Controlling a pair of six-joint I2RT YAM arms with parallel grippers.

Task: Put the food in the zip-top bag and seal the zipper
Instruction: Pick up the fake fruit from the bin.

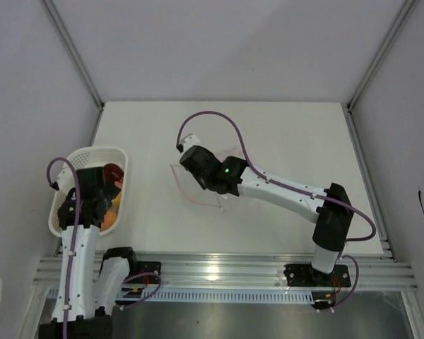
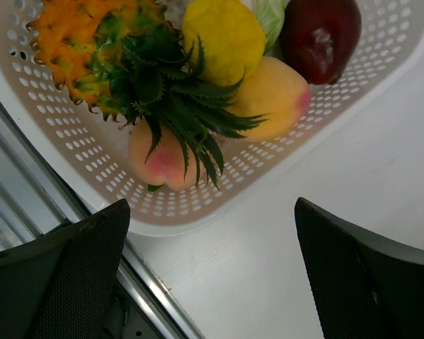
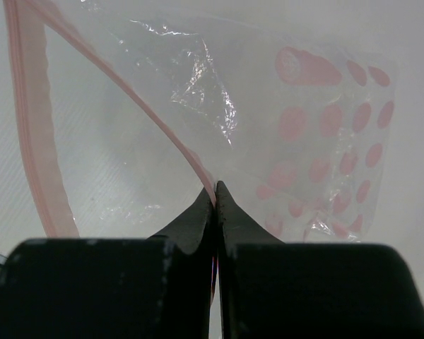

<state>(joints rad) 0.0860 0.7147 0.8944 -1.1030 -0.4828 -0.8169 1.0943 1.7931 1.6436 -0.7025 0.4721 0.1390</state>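
My left gripper picks up the pineapple [image 2: 78, 42] by its green leaf tips next, so the pineapple's spiky orange body stays free to enter the zip-top bag's opening.
The food lies in a white lattice basket [image 1: 67, 169]: a dark red apple [image 2: 321, 35], a pale green leafy piece [image 2: 270, 15], a yellow lemon [image 2: 223, 39], an orange-yellow mango [image 2: 277, 99], a peach [image 2: 162, 157] and a spiky orange pineapple [image 2: 78, 42]. My left gripper [image 2: 212, 275] hangs open over the basket's near rim, empty. The clear zip-top bag [image 3: 219, 120] lies mid-table [image 1: 198, 185]. My right gripper [image 3: 215, 189] is shut on one lip of its pinkish-red zipper [image 3: 155, 120]. The other lip [image 3: 30, 120] stands apart, so the mouth gapes open.
A metal rail [image 1: 226, 272] runs along the table's near edge, close beside the basket [image 2: 28, 176]. Grey walls enclose the table on the left, right and back. Pink dots [image 3: 325, 120] are printed on the bag's far side.
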